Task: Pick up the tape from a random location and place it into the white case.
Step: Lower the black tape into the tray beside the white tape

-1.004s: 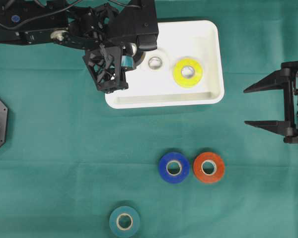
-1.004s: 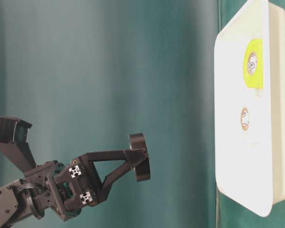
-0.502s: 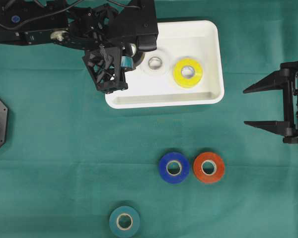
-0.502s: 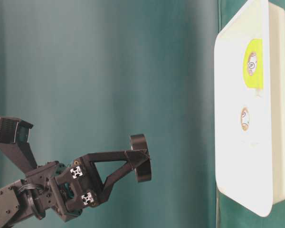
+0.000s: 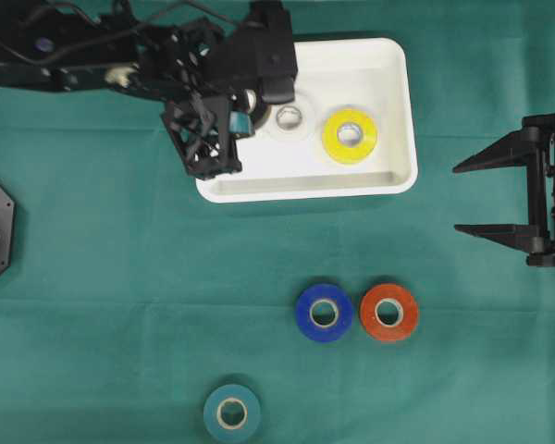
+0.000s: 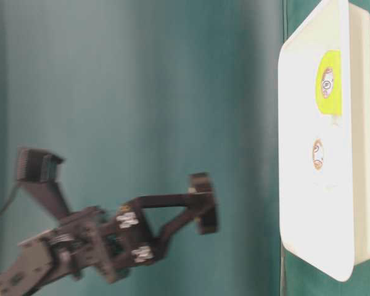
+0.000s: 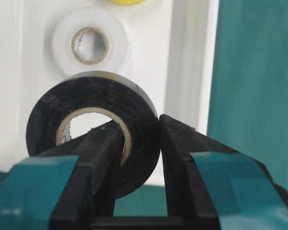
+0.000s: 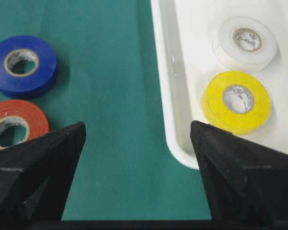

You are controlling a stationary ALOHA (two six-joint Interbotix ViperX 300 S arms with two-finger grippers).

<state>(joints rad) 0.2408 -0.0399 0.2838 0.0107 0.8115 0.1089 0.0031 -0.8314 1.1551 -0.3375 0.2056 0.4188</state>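
Note:
I should lower the black roll [image 5: 257, 104] [image 7: 101, 93] about 14 cm, down into the case, with my left gripper before I let it go. The black roll is hanging above the bottom of the case.
My left gripper [image 7: 137, 125] is shut on a black tape roll [image 7: 101, 93], one finger through its core and the other outside its wall. It hangs a short way above the left end of the white case [image 5: 388, 176], whose rim [image 7: 192, 72] lies just beyond the roll. In the table-level view the roll [image 6: 205, 213] is clear of the case [image 6: 361, 123]. A white roll [image 5: 289, 117] and a yellow roll [image 5: 350, 135] lie inside. My right gripper [image 5: 458, 199] stands open at the right, holding nothing.
On the green cloth in front of the case lie a blue roll [image 5: 324, 313] and an orange-red roll [image 5: 388, 312] side by side. A teal roll [image 5: 232, 413] sits near the front edge. The left arm covers the case's far-left corner.
My left gripper has carried the black roll closer to the case and slightly further over its left end. The right gripper and the loose rolls have not moved.

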